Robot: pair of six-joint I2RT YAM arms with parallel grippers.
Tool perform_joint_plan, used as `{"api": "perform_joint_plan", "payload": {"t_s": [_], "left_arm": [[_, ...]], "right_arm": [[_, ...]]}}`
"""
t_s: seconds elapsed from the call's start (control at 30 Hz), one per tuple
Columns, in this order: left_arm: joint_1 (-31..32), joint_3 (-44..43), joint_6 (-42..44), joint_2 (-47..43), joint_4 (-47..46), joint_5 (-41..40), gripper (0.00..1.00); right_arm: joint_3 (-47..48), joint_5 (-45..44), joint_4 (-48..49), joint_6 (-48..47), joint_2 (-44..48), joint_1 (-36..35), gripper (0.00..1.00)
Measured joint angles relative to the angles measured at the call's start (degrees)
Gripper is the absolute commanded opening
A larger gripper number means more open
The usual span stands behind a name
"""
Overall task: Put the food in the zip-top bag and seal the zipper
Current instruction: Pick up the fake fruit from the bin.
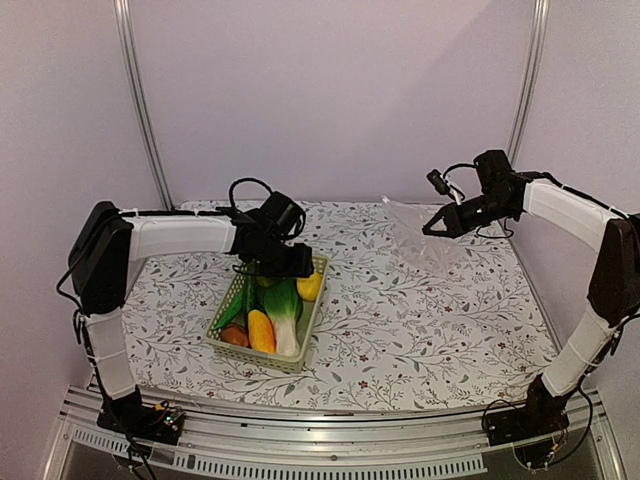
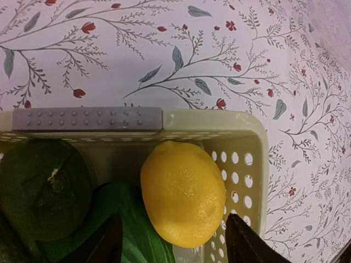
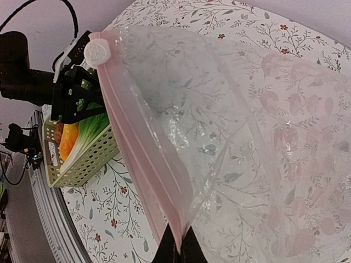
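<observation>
The lemon [image 1: 310,286] is still below my open fingers, so my left gripper needs to lower before it closes on the lemon.
The pale green basket [image 1: 222,343] holds the food: a yellow lemon [image 1: 310,286], a bok choy [image 1: 283,312], an orange-yellow piece [image 1: 261,331], a reddish-brown round one [image 1: 234,336]. My left gripper [image 1: 292,262] hangs open over the basket's far end; in the left wrist view its fingertips straddle the lemon [image 2: 182,192], beside a green lime [image 2: 44,189]. My right gripper [image 1: 434,226] is shut on the clear zip-top bag [image 1: 420,240] and holds it up at the back right. In the right wrist view the gripper [image 3: 177,253] pinches the pink zipper strip [image 3: 140,142].
A white slider tab [image 3: 97,52] sits at the far end of the zipper. The basket rim [image 2: 214,118] carries a grey studded strip [image 2: 86,118]. The flowered tablecloth [image 1: 420,330] covers the table, with metal rails at the near edge.
</observation>
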State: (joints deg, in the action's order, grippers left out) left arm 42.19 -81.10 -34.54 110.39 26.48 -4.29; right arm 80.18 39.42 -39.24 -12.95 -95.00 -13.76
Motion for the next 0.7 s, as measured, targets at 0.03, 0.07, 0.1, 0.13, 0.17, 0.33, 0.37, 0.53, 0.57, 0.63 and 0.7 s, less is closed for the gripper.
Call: {"api": "perform_joint_plan", "payload": {"t_s": [0.03, 0.07, 0.1, 0.13, 0.17, 0.33, 0.37, 0.53, 0.57, 0.63, 0.7], "left_arm": [[0.0, -0.17, -0.42, 0.57, 0.0, 0.15, 0.64], [0.0, -0.2, -0.85, 0.94, 0.0, 0.31, 0.63], [-0.02, -0.2, -1.27, 1.27, 0.02, 0.5, 0.63], [-0.11, -0.2, -1.77, 1.62, -0.02, 0.74, 0.63], [-0.11, -0.2, -2.19, 1.95, -0.04, 0.94, 0.63], [-0.11, -0.2, -3.37, 3.72, -0.98, 2.47, 0.61], [-0.13, -0.2, -3.52, 4.04, -1.36, 2.82, 0.6], [-0.37, -0.28, -3.89, 5.16, -2.91, 5.07, 0.59], [-0.42, -0.31, -3.98, 5.35, -3.19, 5.4, 0.59], [-0.52, -0.42, -4.22, 5.7, -3.56, 6.05, 0.59], [-0.68, -0.55, -4.48, 5.97, -4.04, 6.69, 0.58]], "right_arm": [[-0.02, 0.0, 0.02, 0.0, 0.0, 0.0, 0.0], [-0.02, 0.0, 0.02, 0.0, 0.0, 0.0, 0.0], [-0.07, -0.02, 0.04, -0.02, 0.0, 0.0, 0.0], [-0.13, -0.02, 0.02, -0.04, 0.0, 0.0, 0.0], [-0.24, -0.02, 0.04, -0.07, 0.02, 0.0, 0.0], [-0.87, -0.09, 0.0, -0.2, 0.02, -0.02, 0.0], [-1.01, -0.09, 0.0, -0.2, 0.02, -0.02, 0.0], [-1.2, -0.09, -0.02, -0.2, 0.04, -0.02, 0.0], [-1.2, -0.11, -0.02, -0.2, 0.04, -0.02, 0.0], [-1.42, -0.11, 0.0, -0.2, 0.11, -0.02, 0.0], [-1.7, -0.11, 0.0, -0.2, 0.15, -0.02, 0.0]]}}
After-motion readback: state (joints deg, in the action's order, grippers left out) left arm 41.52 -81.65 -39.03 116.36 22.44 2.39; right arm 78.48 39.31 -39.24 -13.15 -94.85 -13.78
